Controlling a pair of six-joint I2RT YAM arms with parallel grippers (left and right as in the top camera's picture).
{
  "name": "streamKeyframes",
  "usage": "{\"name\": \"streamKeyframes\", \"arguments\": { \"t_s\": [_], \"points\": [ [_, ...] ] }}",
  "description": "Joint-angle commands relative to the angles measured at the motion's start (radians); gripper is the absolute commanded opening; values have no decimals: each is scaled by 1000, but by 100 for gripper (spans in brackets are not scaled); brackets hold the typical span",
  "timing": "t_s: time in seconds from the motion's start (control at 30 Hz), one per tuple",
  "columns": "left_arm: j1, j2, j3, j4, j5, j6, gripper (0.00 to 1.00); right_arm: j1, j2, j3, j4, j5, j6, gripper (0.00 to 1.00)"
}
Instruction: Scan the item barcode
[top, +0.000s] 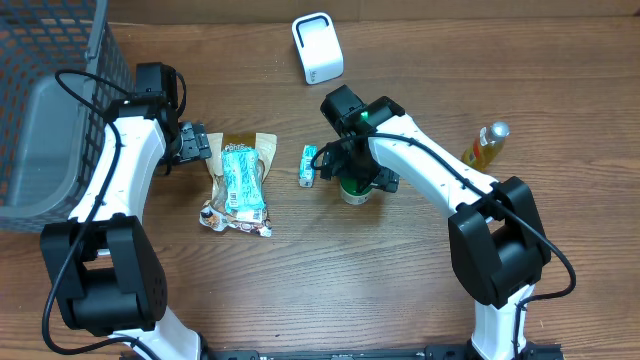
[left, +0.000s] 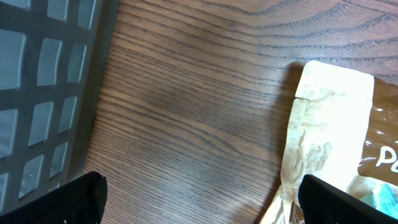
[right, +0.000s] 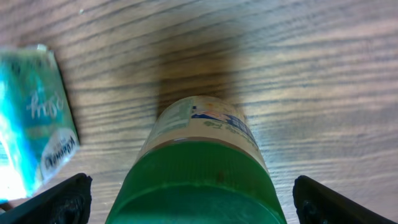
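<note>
I should close my right gripper on the jar's lid now, because its fingers are level with the sides of the green lid.
A jar with a green lid stands upright on the wooden table, between the fingers of my right gripper. That gripper is open, with a gap showing on each side of the lid. From overhead the right gripper covers most of the jar. A small teal box lies just left of it. The white scanner stands at the back. My left gripper is open and empty, its right finger over the top edge of a tan snack bag.
A grey mesh basket fills the far left; its wall is close to my left gripper. The snack bag lies left of centre. A yellow bottle lies at the right.
</note>
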Motion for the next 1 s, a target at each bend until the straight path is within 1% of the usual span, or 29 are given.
{"name": "streamKeyframes", "arguments": {
  "t_s": [0.0, 0.1, 0.17, 0.4, 0.5, 0.77, 0.87, 0.97],
  "points": [
    [-4, -1, 5, 2, -13, 4, 100, -4, 0, 12, 5, 3, -204, 100],
    [-4, -1, 5, 2, -13, 4, 100, -4, 0, 12, 5, 4, -274, 100],
    [-4, -1, 5, 2, -13, 4, 99, -4, 0, 12, 6, 8, -286, 99],
    [-4, -1, 5, 2, -13, 4, 100, -4, 0, 12, 17, 10, -278, 82],
    [-4, -1, 5, 2, -13, 4, 100, -3, 0, 12, 17, 10, -209, 80],
    [-4, -1, 5, 2, -13, 4, 99, -3, 0, 12, 16, 4, 5, 69],
    [-4, -1, 5, 2, -13, 4, 99, -2, 0, 12, 17, -35, 57, 69],
    [-4, -1, 5, 2, -13, 4, 99, -2, 0, 12, 16, -53, 55, 70]
  ]
}}
